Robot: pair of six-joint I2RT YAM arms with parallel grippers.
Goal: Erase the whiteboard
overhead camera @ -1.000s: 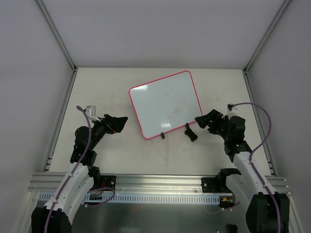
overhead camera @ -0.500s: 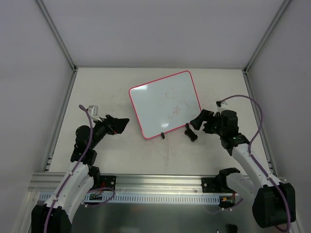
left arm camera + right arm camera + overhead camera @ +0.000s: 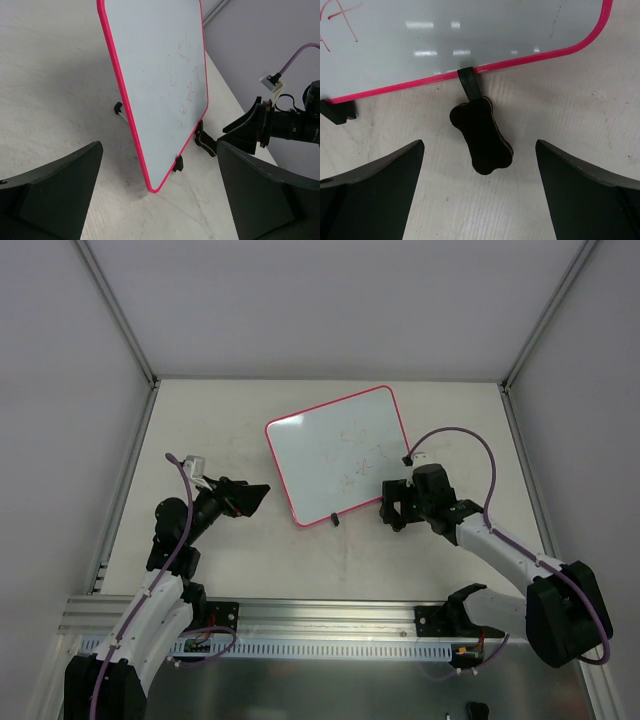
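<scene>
I should next grab the black bone-shaped eraser across its narrow middle (image 3: 482, 134) with my right gripper, so its bottom stays free to erase the whiteboard.
The whiteboard (image 3: 338, 455) lies tilted on the table, white with a pink-red frame and faint red scribbles (image 3: 181, 75). Two black clips (image 3: 178, 164) sit on its near edge. A black bone-shaped eraser (image 3: 481, 135) lies on the table just off that edge, touching one clip. My right gripper (image 3: 396, 504) is open above the eraser, which lies between and ahead of its fingers (image 3: 480, 192). My left gripper (image 3: 246, 498) is open and empty, left of the board, facing its near corner (image 3: 160, 200). The board also shows in the right wrist view (image 3: 470, 30).
Grey walls and aluminium rails (image 3: 125, 475) enclose the beige table (image 3: 330, 560) on three sides. The right arm's purple cable (image 3: 470, 445) loops over the table right of the board. The right gripper shows in the left wrist view (image 3: 252, 132).
My right gripper has swung left and forward from the right side to over the eraser at the board's near edge. The left gripper has barely moved.
</scene>
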